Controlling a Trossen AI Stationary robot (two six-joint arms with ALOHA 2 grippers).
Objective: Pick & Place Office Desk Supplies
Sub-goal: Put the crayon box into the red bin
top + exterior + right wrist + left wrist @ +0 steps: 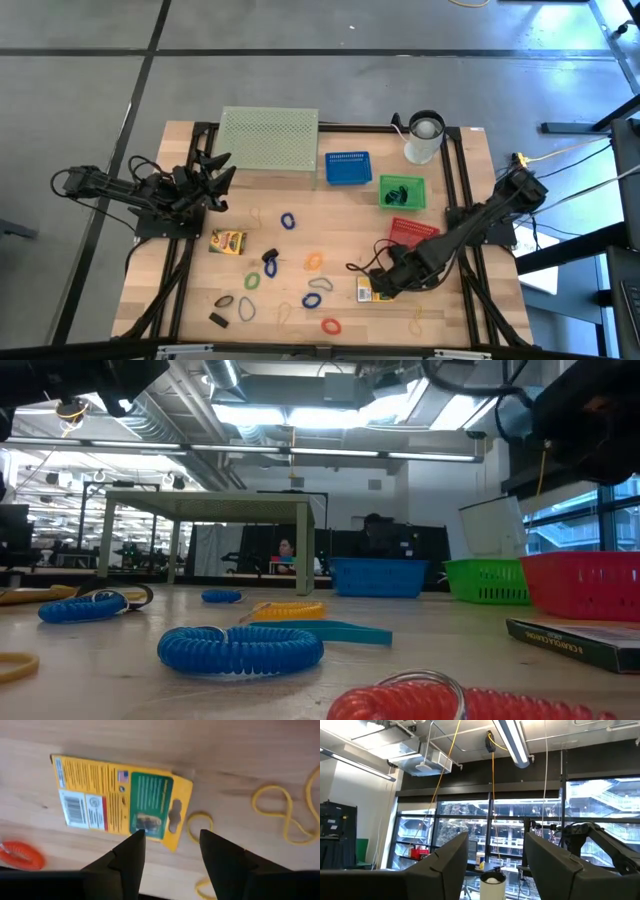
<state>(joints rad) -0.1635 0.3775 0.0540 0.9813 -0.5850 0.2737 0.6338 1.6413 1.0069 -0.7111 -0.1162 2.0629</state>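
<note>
I will place the card box in the red basket, so next I should grab the card box's hang-tab end [175,815] with my right gripper.
The supplies lie scattered on the wooden table: coiled loops in blue [288,220], orange [314,261] and green [251,281], a black clip [218,320] and a yellow-green card box [228,241]. A second card box [117,802] lies flat, printed back up. My right gripper [170,845] is open and low over that box's hang-tab end [172,815], one finger on either side, and I see no touch. It also shows in the high view [375,285]. My left gripper [215,175] is open and raised by the mesh stand, pointing into the room.
A pale green mesh stand [268,148], a blue basket [348,168], a green basket [402,191], a red basket [412,232] and a white cup [424,138] stand along the far side. Yellow rubber bands [280,812] and an orange coil [20,855] lie near the box.
</note>
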